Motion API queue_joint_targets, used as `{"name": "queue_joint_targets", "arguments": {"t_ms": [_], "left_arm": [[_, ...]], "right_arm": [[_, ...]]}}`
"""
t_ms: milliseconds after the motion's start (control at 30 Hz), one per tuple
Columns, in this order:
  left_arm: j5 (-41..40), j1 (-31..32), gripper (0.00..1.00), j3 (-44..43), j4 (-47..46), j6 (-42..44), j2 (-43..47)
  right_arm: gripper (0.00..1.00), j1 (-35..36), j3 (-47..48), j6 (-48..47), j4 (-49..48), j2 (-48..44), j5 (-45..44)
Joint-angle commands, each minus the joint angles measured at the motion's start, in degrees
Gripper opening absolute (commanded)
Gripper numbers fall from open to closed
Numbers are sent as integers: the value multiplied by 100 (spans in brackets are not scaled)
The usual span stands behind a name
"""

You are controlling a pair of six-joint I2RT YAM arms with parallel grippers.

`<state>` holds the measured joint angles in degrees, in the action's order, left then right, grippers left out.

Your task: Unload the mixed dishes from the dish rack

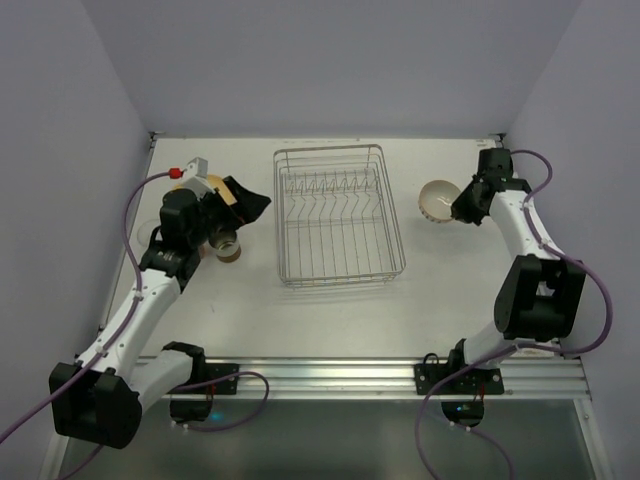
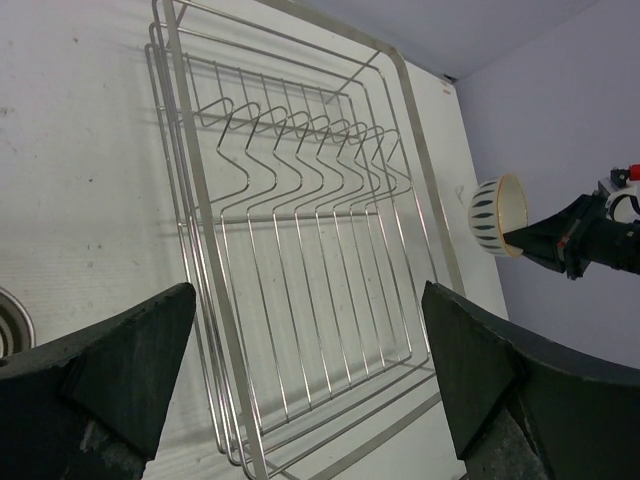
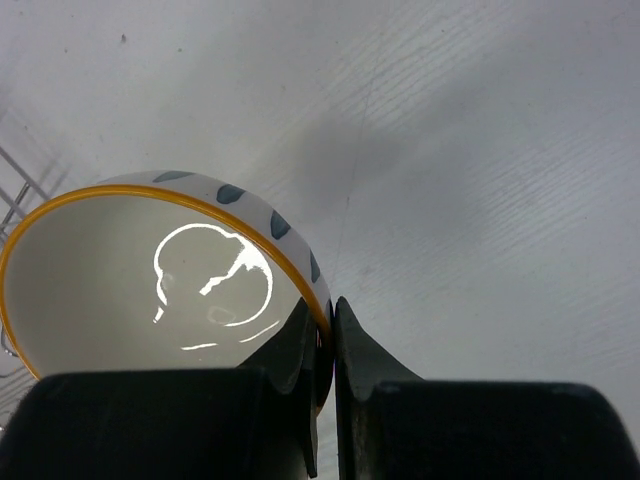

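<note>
The tilted bowl is hanging beside the dish rack (image 1: 340, 215). My right gripper should keep holding it and lower it about 9 cm before letting go, because the bowl would fall if I opened now.
The dish rack (image 1: 340, 215), a silver wire basket, stands in the middle of the table with nothing in it; the left wrist view shows its bare prongs (image 2: 300, 250). My right gripper (image 1: 462, 207) is shut on the rim of a white bowl (image 1: 437, 200) with dark marks and an orange edge, held tilted just right of the rack. Close up, the fingers (image 3: 330, 330) pinch the bowl's wall (image 3: 130, 290). My left gripper (image 1: 250, 200) stands open and holds nothing, left of the rack, facing it (image 2: 305, 380). The bowl (image 2: 497, 213) shows beyond the rack.
Under my left arm are a yellow-orange plate (image 1: 215, 188) and a brown-and-cream cup (image 1: 228, 248) standing upright. A round rim (image 2: 8, 320) shows at the left edge of the left wrist view. Walls close in the table on three sides.
</note>
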<state>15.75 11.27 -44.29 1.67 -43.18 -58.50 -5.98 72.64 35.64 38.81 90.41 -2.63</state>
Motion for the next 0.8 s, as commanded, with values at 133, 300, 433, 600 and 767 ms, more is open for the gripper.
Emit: {"name": "queue_joint_targets", "arguments": {"t_ms": [133,300,433,600,767], "left_arm": [[-19,-46,100,131,167,240,190],[-2,-46,100,245,211,336,269],[-10,-46,100,377,263,415,436],[-116,-46,100,387,439,433,620],[-133,-46,100,299,571,442,752]], "right_arm": [[0,-70,-31,409,-488,284,-282],[0,-114,-197,497,-681,512,-142],[0,-123,-277,532,-866,749,-18],[0,-123,-224,532,-962,1048,202],[0,-123,-224,497,-1024,1215,228]]}}
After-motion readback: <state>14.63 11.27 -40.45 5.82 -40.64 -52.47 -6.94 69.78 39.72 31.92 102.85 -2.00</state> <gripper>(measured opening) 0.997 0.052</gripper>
